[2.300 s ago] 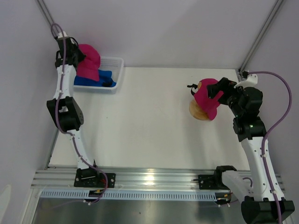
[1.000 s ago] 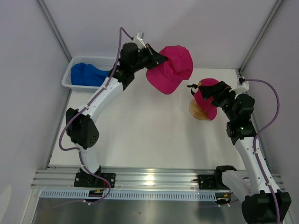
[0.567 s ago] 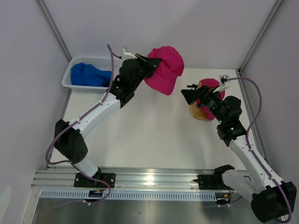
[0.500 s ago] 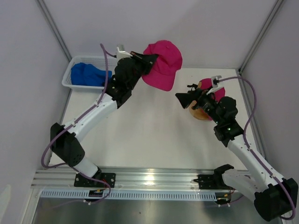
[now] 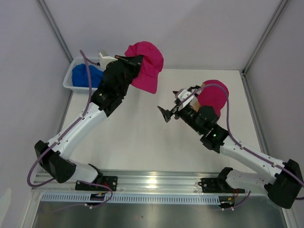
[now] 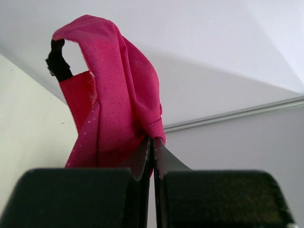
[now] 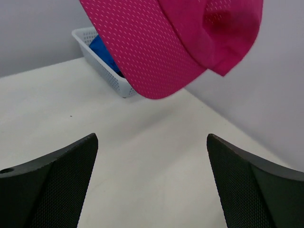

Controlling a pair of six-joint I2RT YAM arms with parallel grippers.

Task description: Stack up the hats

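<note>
The magenta-pink hat needs to be stacked, so my right gripper will grab it by its edge next. The hat's top stays free for my left gripper.
My left gripper (image 5: 138,60) is shut on the edge of a magenta-pink hat (image 5: 147,64), held high above the table's far left. In the left wrist view the hat (image 6: 116,95) hangs folded from the closed left gripper (image 6: 154,141). A second pink hat (image 5: 214,93) sits at the right, behind my right arm. My right gripper (image 5: 166,114) stands open over the middle of the table, empty, pointing left. In the right wrist view the held hat's brim (image 7: 156,47) hovers above and ahead of the right gripper (image 7: 152,142). A royal blue hat (image 5: 81,76) lies in the basket.
The white mesh basket (image 5: 67,81) stands at the far left corner, and the right wrist view shows the basket (image 7: 105,76) with blue fabric (image 7: 107,53) inside. Grey walls and metal frame posts close off the back and sides.
My left arm has lifted the pink hat up and away from the basket. My right arm has swung left from the second pink hat to the table's middle, still open.
</note>
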